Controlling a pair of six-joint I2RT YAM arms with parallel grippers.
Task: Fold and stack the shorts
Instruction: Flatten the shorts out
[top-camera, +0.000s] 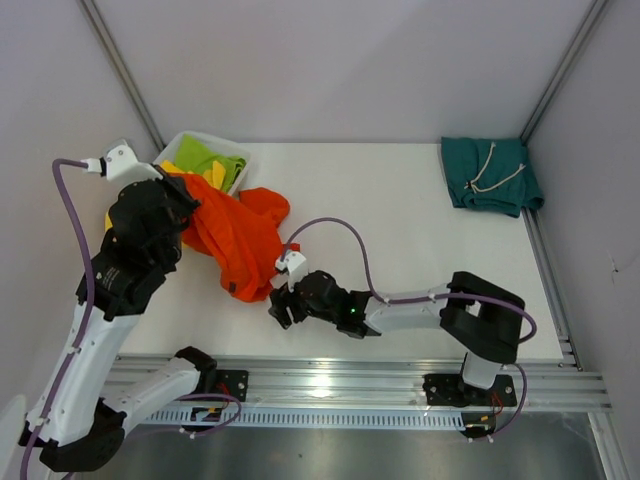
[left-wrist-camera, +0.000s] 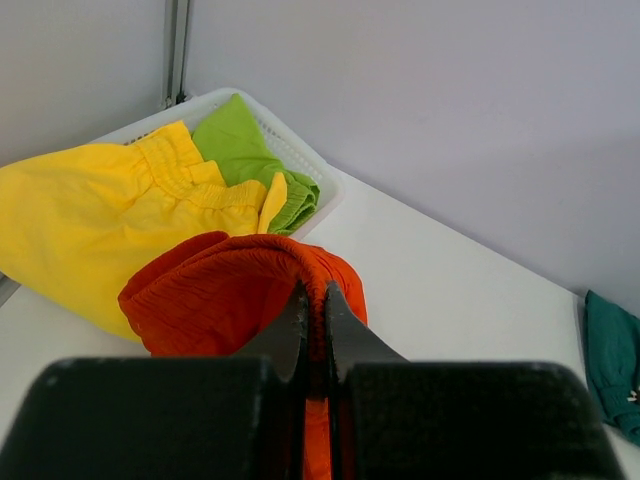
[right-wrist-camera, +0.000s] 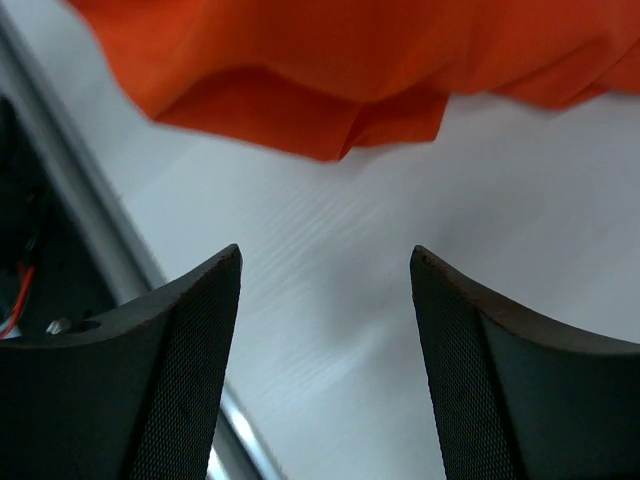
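The right gripper grabs the hanging hem (top-camera: 258, 291) of the orange shorts (top-camera: 235, 235) next, away from the fold in my left gripper, to stretch them for folding.
The orange shorts (top-camera: 235, 235) hang crumpled from my left gripper (top-camera: 180, 190) down onto the table at the left. In the left wrist view my left gripper (left-wrist-camera: 315, 300) is shut on a fold of the orange shorts (left-wrist-camera: 215, 300). My right gripper (top-camera: 280, 305) is open and empty, low over the table just below the hem of the orange shorts (right-wrist-camera: 330, 70); its fingers (right-wrist-camera: 200, 330) stand wide apart. The teal shorts (top-camera: 492, 175) lie folded at the far right corner, white drawstrings on top; they also show in the left wrist view (left-wrist-camera: 612, 360).
A white basket (top-camera: 235, 150) at the back left holds lime-green shorts (top-camera: 215, 162) and yellow shorts (left-wrist-camera: 100, 225). Metal rail (top-camera: 330, 375) runs along the table's near edge. White walls with corner posts enclose the table.
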